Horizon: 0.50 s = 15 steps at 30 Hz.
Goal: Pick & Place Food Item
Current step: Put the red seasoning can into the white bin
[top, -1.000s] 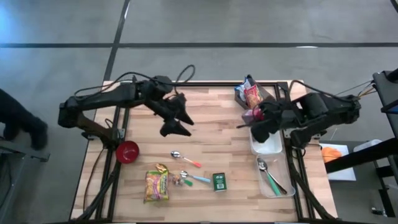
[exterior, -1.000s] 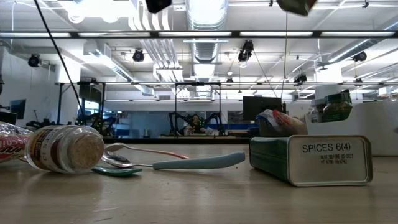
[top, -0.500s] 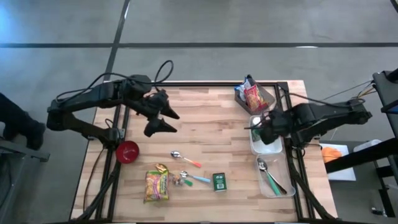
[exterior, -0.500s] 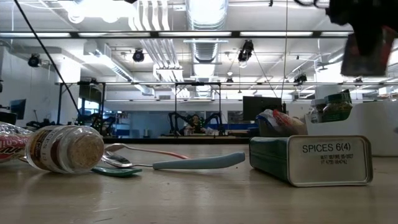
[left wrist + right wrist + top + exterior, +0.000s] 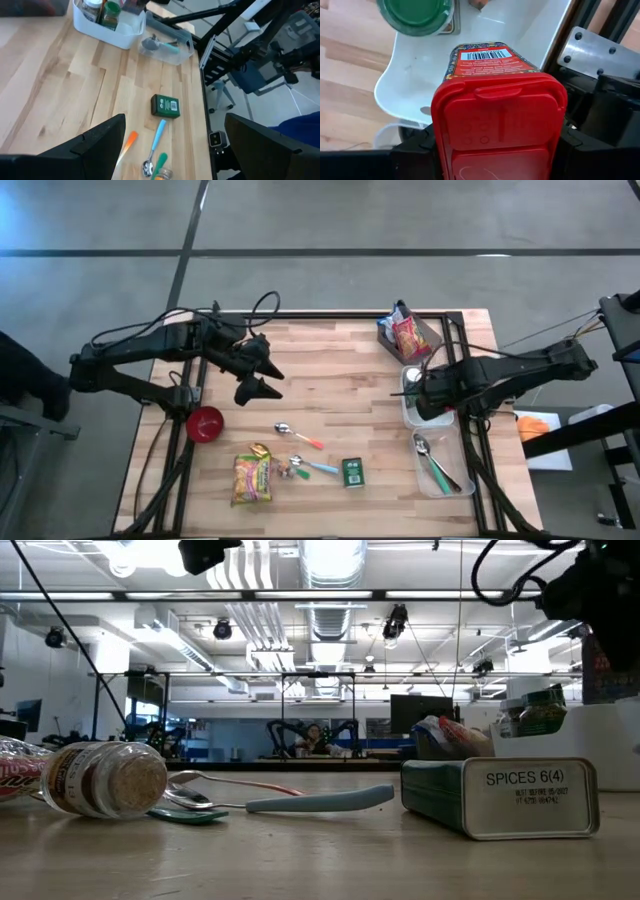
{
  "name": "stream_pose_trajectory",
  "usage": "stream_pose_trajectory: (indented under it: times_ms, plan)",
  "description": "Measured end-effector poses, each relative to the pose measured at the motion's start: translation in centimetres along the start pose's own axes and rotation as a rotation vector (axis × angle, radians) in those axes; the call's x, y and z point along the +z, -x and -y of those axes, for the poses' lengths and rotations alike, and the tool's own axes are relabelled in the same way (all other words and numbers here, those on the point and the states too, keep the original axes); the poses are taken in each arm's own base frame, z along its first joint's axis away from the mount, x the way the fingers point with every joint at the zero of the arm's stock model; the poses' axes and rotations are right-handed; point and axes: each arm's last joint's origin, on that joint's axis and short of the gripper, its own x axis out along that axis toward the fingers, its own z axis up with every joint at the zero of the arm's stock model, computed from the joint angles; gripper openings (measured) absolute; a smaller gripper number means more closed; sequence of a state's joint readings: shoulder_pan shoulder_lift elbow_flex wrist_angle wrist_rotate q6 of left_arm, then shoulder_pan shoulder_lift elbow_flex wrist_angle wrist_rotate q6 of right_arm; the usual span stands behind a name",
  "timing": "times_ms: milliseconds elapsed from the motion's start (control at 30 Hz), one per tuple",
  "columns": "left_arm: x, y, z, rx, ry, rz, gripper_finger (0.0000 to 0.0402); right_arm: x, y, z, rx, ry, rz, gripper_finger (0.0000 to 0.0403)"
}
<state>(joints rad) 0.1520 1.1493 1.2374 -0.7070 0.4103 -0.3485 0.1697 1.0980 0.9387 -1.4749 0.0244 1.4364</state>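
The spice container would drop if I opened now, its barcode end above the white bin's bottom, so my right gripper will keep holding it until it's lower.
My right gripper (image 5: 425, 392) is shut on a spice container with a red lid (image 5: 500, 115) and hangs over the white bin (image 5: 410, 418) at the table's right edge. A green-lidded jar (image 5: 415, 12) stands in that bin. In the low view the right gripper (image 5: 600, 600) shows at the upper right. My left gripper (image 5: 258, 375) is open and holds nothing, above the table's left half. Its wrist view looks between its fingers (image 5: 175, 120) at a green tin (image 5: 165, 106) lying on the wood. My right gripper pinches the container between its two fingers (image 5: 412, 150), on the two opposite sides just below the red lid (image 5: 439, 140). The fingers come from above and point down. The container stands upright with its lid up and its barcode end (image 5: 485, 55) over the bin's floor.
Near the front edge lie a noodle packet (image 5: 252, 478), a small spice bottle (image 5: 285, 470), spoons (image 5: 300, 438) and the green tin (image 5: 352, 471). A red bowl (image 5: 205, 423) sits at the left. A clear tray with utensils (image 5: 440, 465) and a box of snack bags (image 5: 405, 332) flank the bin.
My right gripper has come down over the white bin with the container and has turned until it points straight down. My left gripper, open throughout, has drawn back toward the table's left edge.
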Motion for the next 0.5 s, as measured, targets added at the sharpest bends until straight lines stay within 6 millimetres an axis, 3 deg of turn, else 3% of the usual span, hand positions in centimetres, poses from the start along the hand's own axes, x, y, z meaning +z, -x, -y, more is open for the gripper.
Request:
stream_pose_trajectory:
  times_ms: [500]
  plan:
    - [0.1,0.5,0.3,-0.013,-0.016,0.034,0.0342,2.8,-3.2,-1.6,-0.080,0.019,-0.014,0.0199]
